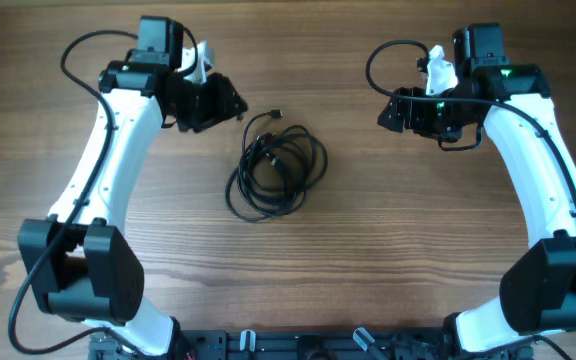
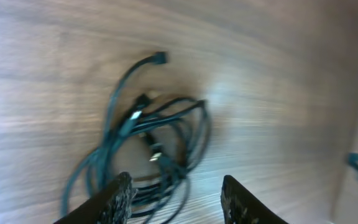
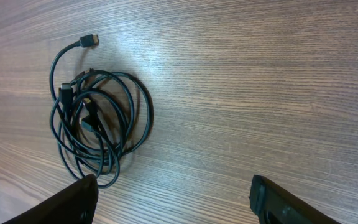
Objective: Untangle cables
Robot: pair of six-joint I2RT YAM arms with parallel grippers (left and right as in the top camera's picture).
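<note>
The coil's plug end needs to come free to untangle the cables. My left gripper should grab the cord behind that plug end next.
The cables (image 1: 275, 162) lie as a tangled coil of thin black cord on the wooden table's middle, with one plug end (image 1: 277, 114) sticking out at the top. The coil also shows in the left wrist view (image 2: 148, 146), blurred, and in the right wrist view (image 3: 95, 121). My left gripper (image 1: 230, 103) is open and empty, up and to the left of the coil; its fingers (image 2: 176, 199) frame the coil's near edge. My right gripper (image 1: 390, 110) is open and empty, well to the right of the coil; its fingers (image 3: 173, 199) hover over bare wood.
The wooden table (image 1: 368, 230) fills the overhead view. The arm bases stand at the lower left (image 1: 78, 270) and lower right (image 1: 553, 280). Thick black robot wires (image 1: 383, 60) loop near each wrist.
</note>
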